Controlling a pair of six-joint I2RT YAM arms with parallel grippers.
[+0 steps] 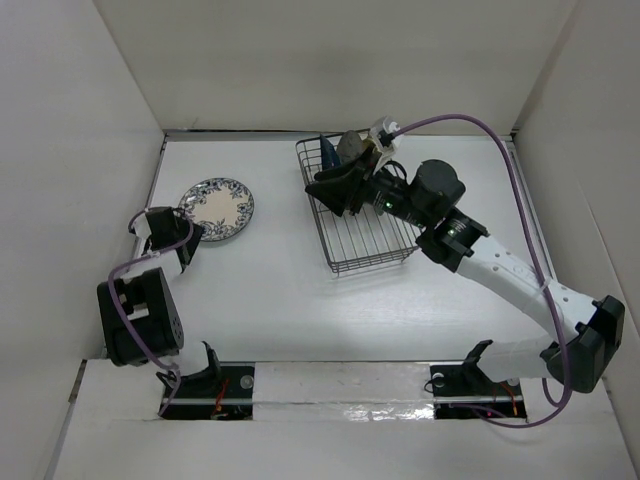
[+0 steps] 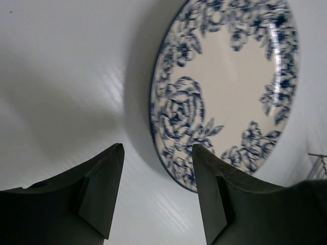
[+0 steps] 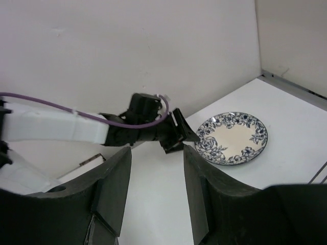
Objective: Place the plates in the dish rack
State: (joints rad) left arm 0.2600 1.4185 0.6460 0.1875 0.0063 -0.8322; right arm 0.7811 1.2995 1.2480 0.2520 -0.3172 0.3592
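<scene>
My left gripper is going to hand the blue-floral plate to my right gripper, so it will next grab the plate's rim beside the large flower.
The blue-floral white plate (image 1: 216, 208) lies flat on the table at the left; it also shows in the left wrist view (image 2: 225, 87) and the right wrist view (image 3: 232, 138). My left gripper (image 1: 194, 234) is open and empty at the plate's near-left rim (image 2: 157, 153). The wire dish rack (image 1: 365, 240) stands at the centre right. A dark blue plate (image 1: 325, 152) and a grey speckled plate (image 1: 352, 146) stand at its far end. My right gripper (image 1: 322, 192) is open and empty above the rack's left side (image 3: 156, 153). The green and mustard plates are out of view.
White walls close in the table at the back and on both sides. The right arm's purple cable (image 1: 460, 120) loops above the rack. A rack corner (image 2: 319, 163) shows at the right edge of the left wrist view.
</scene>
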